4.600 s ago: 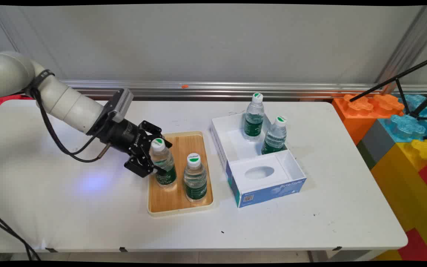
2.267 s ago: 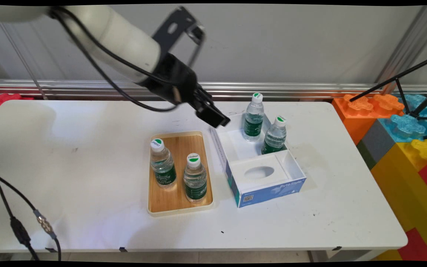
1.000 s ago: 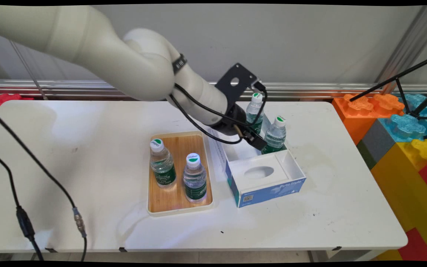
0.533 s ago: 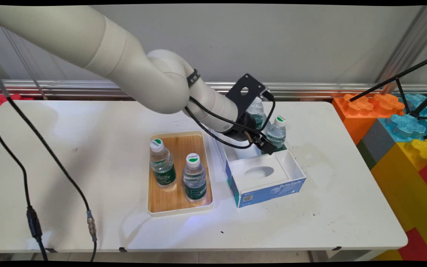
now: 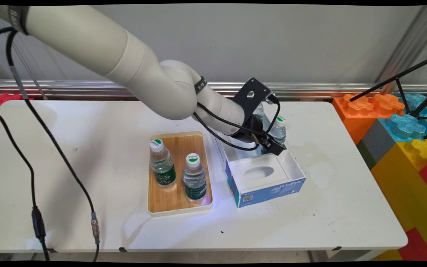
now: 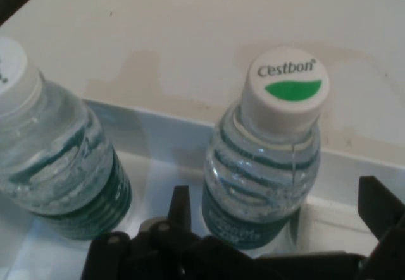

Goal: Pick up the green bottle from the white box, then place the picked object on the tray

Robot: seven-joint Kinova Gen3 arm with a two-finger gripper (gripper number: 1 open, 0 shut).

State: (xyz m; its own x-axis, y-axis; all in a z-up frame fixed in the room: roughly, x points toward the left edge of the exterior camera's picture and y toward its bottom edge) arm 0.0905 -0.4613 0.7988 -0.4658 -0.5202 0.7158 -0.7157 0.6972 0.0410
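The water bottle should go on the wooden tray, so my gripper needs to grab it next by its clear body between cap and label (image 5: 278, 132).
My gripper (image 5: 274, 145) is open, low inside the white box (image 5: 295, 165), at the nearer of two water bottles. In the hand view that bottle (image 6: 269, 166), white cap lettered Cestbon with a green leaf, stands upright between the fingers (image 6: 179, 205) of the gripper (image 6: 278, 201), with a gap on each side. In the main view the same bottle (image 5: 279, 129) shows just behind the gripper. The second bottle (image 6: 54, 166) stands to its left in the hand view. In the main view this second bottle (image 5: 260, 112) is mostly hidden by the hand's black bracket.
A blue tissue box (image 5: 269, 191) fills the white box's front part. To its left, a wooden tray (image 5: 179, 212) holds two more upright bottles (image 5: 162, 165) (image 5: 195, 178). Large coloured blocks (image 5: 413, 148) and black tripod legs (image 5: 402, 79) stand at the right. Cables (image 5: 35, 222) hang at the left.
The gripper left the bottle on the wooden tray, rose, swung right and came down into the white box. In the last second it slid right, up to the nearer bottle.
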